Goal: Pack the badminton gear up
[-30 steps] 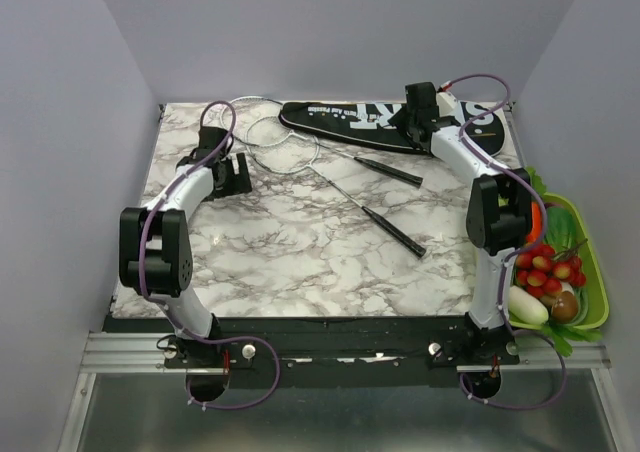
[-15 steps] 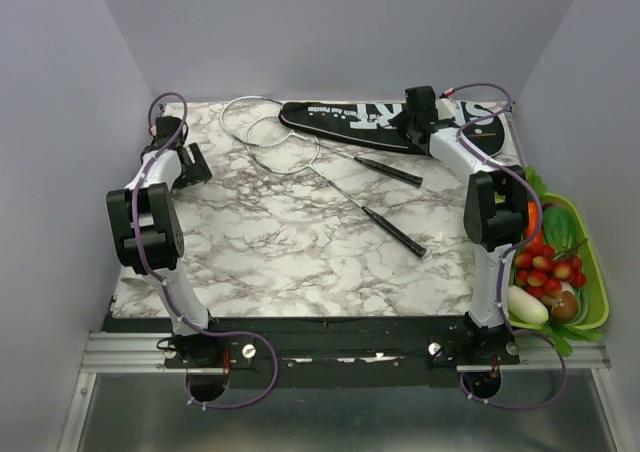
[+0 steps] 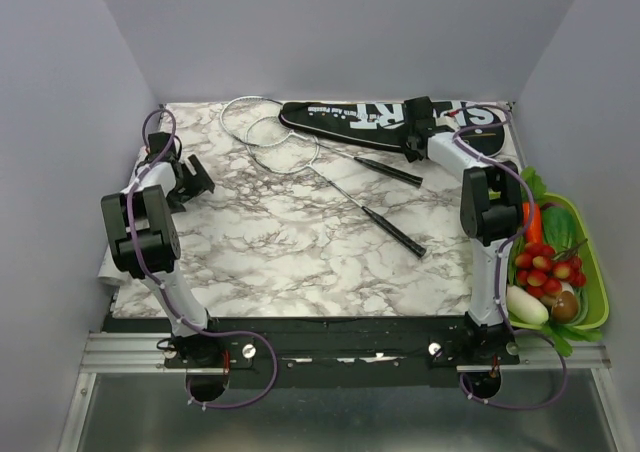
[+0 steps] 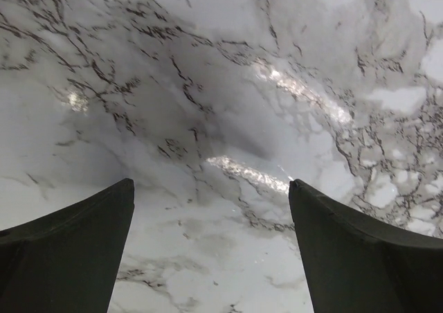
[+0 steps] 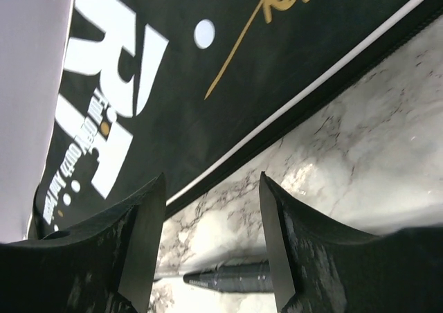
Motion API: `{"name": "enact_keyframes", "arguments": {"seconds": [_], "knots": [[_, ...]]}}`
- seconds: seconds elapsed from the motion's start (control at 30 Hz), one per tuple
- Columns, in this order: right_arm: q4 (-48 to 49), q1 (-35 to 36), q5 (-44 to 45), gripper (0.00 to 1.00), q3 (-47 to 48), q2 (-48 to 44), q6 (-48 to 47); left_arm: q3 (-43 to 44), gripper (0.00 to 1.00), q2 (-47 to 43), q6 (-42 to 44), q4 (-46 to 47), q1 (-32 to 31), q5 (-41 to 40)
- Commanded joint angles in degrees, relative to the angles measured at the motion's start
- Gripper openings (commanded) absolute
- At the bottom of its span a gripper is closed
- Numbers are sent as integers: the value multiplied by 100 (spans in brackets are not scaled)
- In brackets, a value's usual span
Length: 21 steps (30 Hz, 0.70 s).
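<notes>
The bag's lettered body should stay free for my left gripper. My right gripper should grab the black bag by its zipper edge next.
The long black bag lettered in white lies along the table's far edge. Two rackets lie in front of it, their pale hoops at the far left. One black handle is close to the bag, the other is nearer mid-table. My right gripper is open just over the bag's near edge. In the right wrist view the bag fills the top and a racket handle lies low between the open fingers. My left gripper is open at the left edge, over bare marble.
A green basket of vegetables and tomatoes sits beyond the table's right edge, beside the right arm. Grey walls close in the back and both sides. The marble top stretches towards the arm bases.
My left arm has swung away from the racket hoops to the table's left edge. The right gripper has drawn back slightly towards the bag's near edge. Bag and rackets lie unmoved.
</notes>
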Motion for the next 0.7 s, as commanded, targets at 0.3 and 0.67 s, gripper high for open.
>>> {"name": "enact_keyframes", "arguments": {"seconds": [0.3, 0.67], "knots": [[-407, -293, 183, 59, 712, 904, 842, -246, 98, -1435, -161, -178, -1411, 600], [-548, -381, -38, 8, 1230, 1282, 1211, -939, 98, -2533, 67, -388, -1781, 820]]}}
